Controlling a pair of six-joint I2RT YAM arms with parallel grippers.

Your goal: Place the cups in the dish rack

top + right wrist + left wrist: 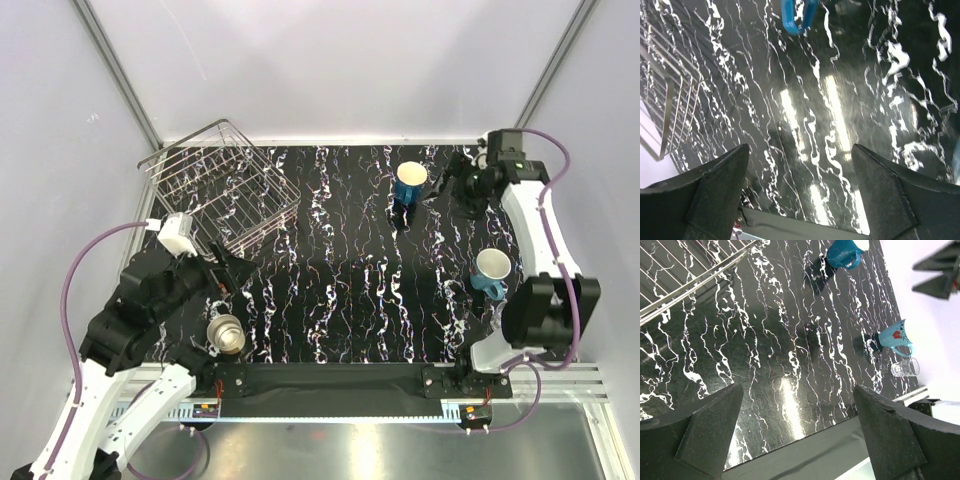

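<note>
My right gripper next needs to grab the dark blue cup's rim, on the side away from the dish rack (220, 185). The cup's body and handle stay free for my left gripper's handover.
The dish rack (220, 185) stands empty at the back left; its rods show in the left wrist view (685, 275) and the right wrist view (670, 100). The dark blue cup (410, 182) stands at the back, right of centre, also in the left wrist view (844, 252). The light blue cup (492, 272) stands at the right (896, 336). The clear glass (904, 367) stands just in front of it, mostly hidden in the top view. The beige-silvery cup (226, 334) stands near the front left. My left gripper (225, 268) (797, 435) is open and empty between rack and beige cup. My right gripper (440, 183) (800, 190) is open and empty beside the dark blue cup.
The black marbled mat (340, 290) covers the table, with white walls around it. A grey strip (330, 378) runs along the near edge between the arm bases. A blue handle (797, 17) shows at the top of the right wrist view.
</note>
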